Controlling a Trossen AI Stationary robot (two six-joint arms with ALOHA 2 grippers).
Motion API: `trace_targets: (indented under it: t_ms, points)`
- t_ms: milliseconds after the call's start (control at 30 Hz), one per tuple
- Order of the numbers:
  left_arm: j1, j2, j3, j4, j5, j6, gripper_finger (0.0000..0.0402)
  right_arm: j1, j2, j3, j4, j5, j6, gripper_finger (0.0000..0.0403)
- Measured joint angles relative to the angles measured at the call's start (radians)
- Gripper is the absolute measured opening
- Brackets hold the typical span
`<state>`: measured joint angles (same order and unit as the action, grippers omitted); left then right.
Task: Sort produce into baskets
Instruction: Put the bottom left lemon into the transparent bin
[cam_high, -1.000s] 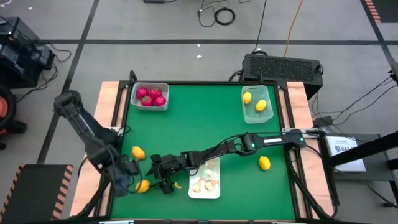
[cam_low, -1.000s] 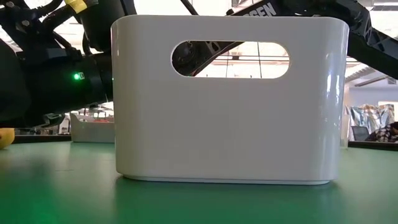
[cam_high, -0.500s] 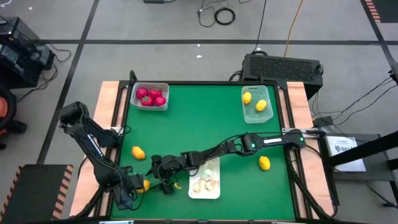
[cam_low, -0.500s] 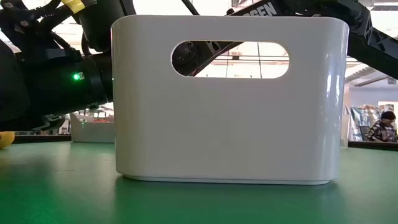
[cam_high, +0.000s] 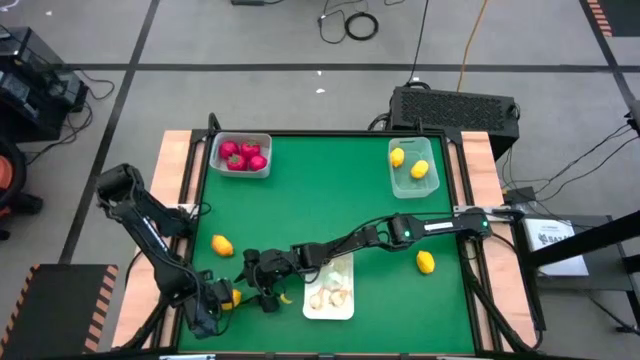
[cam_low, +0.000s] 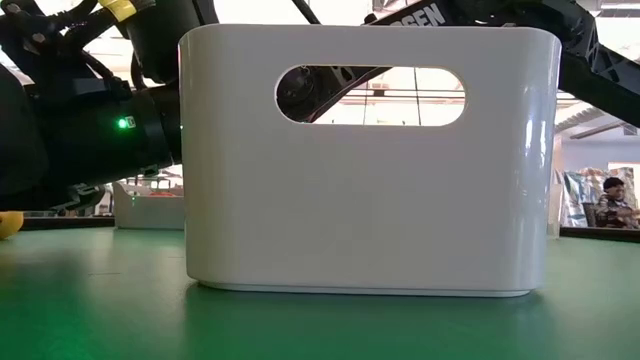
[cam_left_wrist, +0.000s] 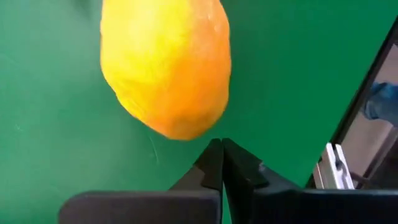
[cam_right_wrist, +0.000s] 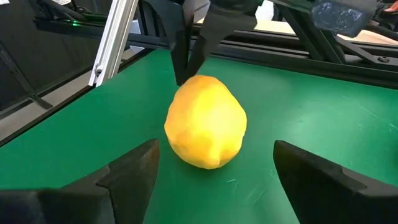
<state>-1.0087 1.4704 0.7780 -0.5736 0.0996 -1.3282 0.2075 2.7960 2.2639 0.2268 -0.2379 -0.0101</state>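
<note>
I will next sort the lemon into the green-tinted basket, so I will grab the lemon by its rounded middle with my right gripper.
A yellow lemon-shaped piece lies on the green table near its front left corner. My left gripper is shut, pointing steeply down, with its tips at the lemon's left side and nothing between them. My right gripper reaches in low from the table's right and is open. Its fingers stand on either side of the lemon, a little short of it. The whitish basket with white bulbs sits just right of both grippers. My left gripper's shut fingertips stand against the upper part of the lemon's side that faces the table's left edge, coming steeply from above. The lemon is not between the fingers and rests on the table. Whether they press it I cannot tell.
Two more lemons lie loose. A basket of red pieces stands far left, and a green-tinted basket with lemons far right. In the low view the white basket blocks most of the table.
My left gripper has come down and toward the table's near edge, ending beside the lemon. The lemon and my right arm have stayed where they were.
</note>
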Motion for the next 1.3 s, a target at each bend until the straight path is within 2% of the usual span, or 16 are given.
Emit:
trace_targets:
  t_ms: [200, 967, 1167, 1300]
  points:
    - [0.003, 0.0, 0.0, -0.01, -0.058, 0.018, 0.0012, 0.004, 0.0, 0.0, 0.0, 0.0, 0.005, 0.0306]
    - [0.12, 0.016, 0.0, -0.018, -0.084, 0.21, 0.0005, 0.004, 0.0, 0.0, -0.039, 0.003, 0.006, 0.0306]
    - [0.119, 0.015, 0.0, -0.022, -0.084, 0.21, 0.0008, 0.004, 0.0, 0.0, -0.038, 0.001, 0.006, 0.0284]
    - [0.119, 0.009, 0.0, -0.036, -0.078, 0.21, 0.0039, 0.002, 0.0, 0.0, -0.036, 0.001, 0.005, 0.0262]
